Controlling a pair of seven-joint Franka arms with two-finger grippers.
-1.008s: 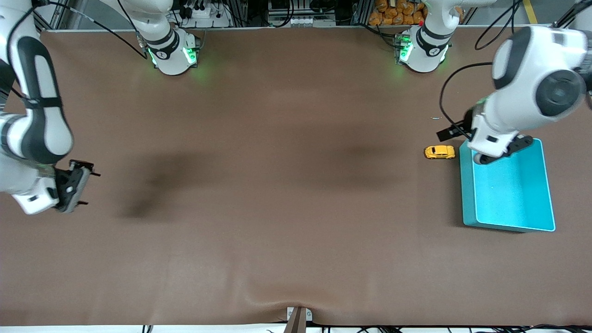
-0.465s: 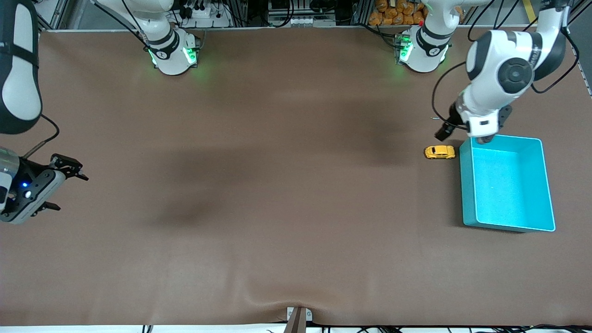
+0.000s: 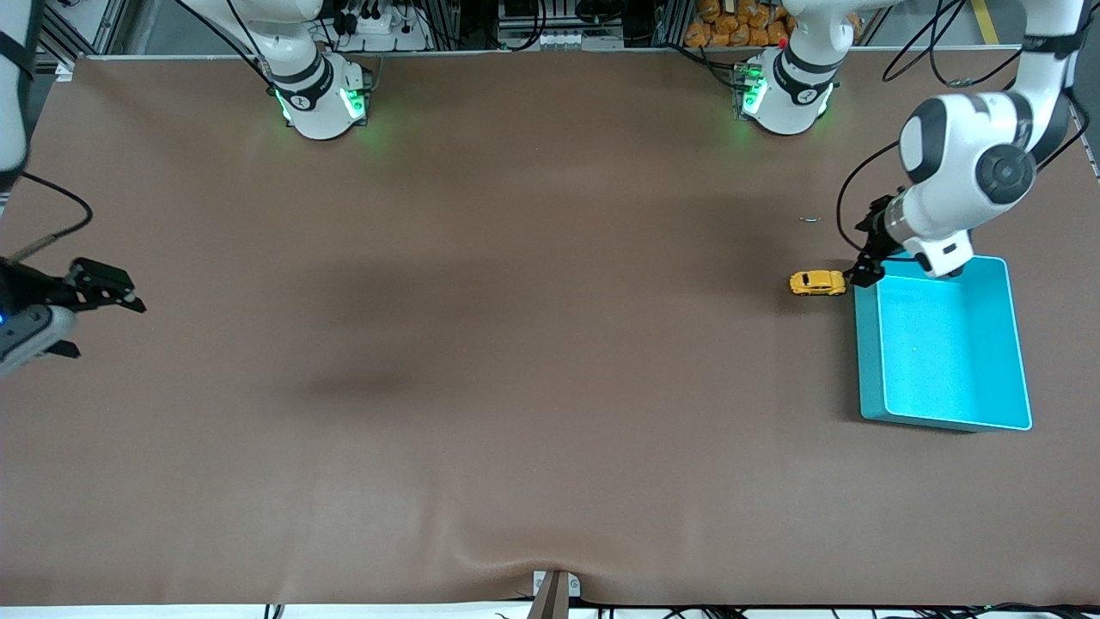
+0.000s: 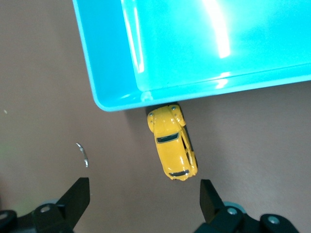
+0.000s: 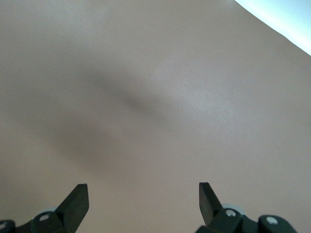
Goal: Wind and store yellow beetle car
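The yellow beetle car (image 3: 817,283) needs to be stored in the turquoise bin, so my left gripper should grab it by the sides of its body next.
The yellow beetle car (image 3: 817,283) stands on the brown table, close beside the turquoise bin (image 3: 866,352), at the bin's corner nearest the robots' bases. In the left wrist view the car (image 4: 173,148) has one end almost touching the bin's wall (image 4: 112,63). My left gripper (image 3: 863,265) hangs open and empty over the table beside that corner, just above the car; in its wrist view (image 4: 143,199) the car lies close to one finger. My right gripper (image 3: 101,325) is open and empty over bare table at the right arm's end (image 5: 143,199).
A small bent bit of metal (image 3: 810,219) lies on the table a little farther from the front camera than the car; it also shows in the left wrist view (image 4: 83,154). The bin holds nothing.
My left gripper has swung off the bin's corner and come down beside the car. My right gripper has drawn back toward the right arm's end of the table. The car has not moved.
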